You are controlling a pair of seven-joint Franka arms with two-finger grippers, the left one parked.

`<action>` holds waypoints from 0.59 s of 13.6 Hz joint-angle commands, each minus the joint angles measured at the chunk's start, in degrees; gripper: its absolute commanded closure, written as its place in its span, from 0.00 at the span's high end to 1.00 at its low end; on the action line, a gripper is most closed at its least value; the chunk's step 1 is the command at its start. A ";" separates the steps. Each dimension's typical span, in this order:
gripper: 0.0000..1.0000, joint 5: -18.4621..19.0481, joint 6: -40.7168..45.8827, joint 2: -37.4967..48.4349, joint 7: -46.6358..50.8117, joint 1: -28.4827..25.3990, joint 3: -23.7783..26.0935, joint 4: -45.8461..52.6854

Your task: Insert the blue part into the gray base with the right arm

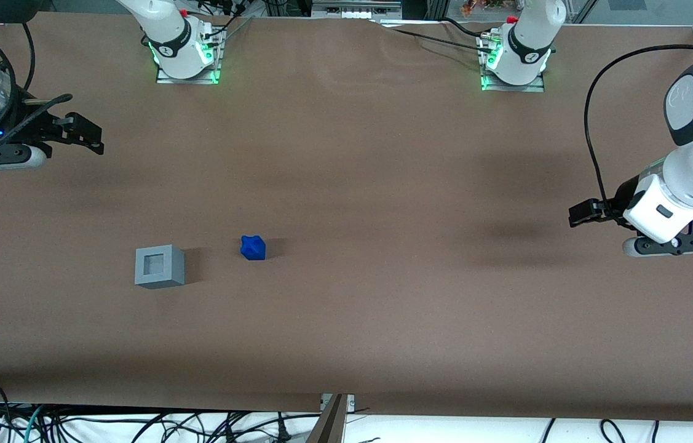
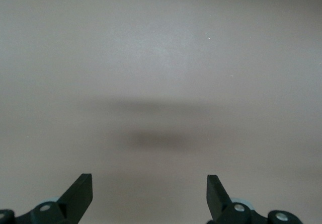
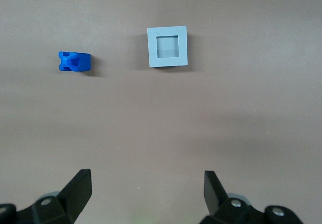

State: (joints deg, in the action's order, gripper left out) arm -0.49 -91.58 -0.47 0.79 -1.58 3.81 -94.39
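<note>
The right gripper picks up the blue part by its notched end (image 3: 66,61) next, which leaves the blue part's plain end (image 3: 85,62) free to enter the gray base.
The blue part (image 1: 253,247) lies on the brown table, beside the gray base (image 1: 160,266) and a little farther from the front camera than it. The gray base stands upright with its square socket facing up and empty. Both also show in the right wrist view: the blue part (image 3: 74,62) and the gray base (image 3: 167,47), apart from each other. My right gripper (image 1: 85,134) hangs above the table at the working arm's end, well away from both objects and farther from the front camera. It is open and empty, with bare table between its fingers (image 3: 147,189).
The two arm bases (image 1: 185,52) with green lights stand at the table edge farthest from the front camera. Cables lie along the table's near edge (image 1: 137,424). The brown table (image 1: 383,307) stretches wide around both objects.
</note>
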 commanded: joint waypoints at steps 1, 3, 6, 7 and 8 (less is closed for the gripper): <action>0.99 0.66 2.01 -0.23 -0.88 0.79 0.85 1.41; 0.99 1.10 1.93 -0.32 -0.97 0.79 0.85 1.58; 0.99 1.98 1.58 -0.49 -2.98 0.79 0.76 1.67; 0.99 1.98 1.67 -0.49 -3.16 0.79 0.76 1.67; 0.99 2.07 1.75 -0.49 -3.17 0.79 0.68 1.67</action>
State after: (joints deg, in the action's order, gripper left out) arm 0.90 -91.10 -0.47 -1.05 -1.58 3.82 -94.33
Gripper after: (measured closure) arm 0.009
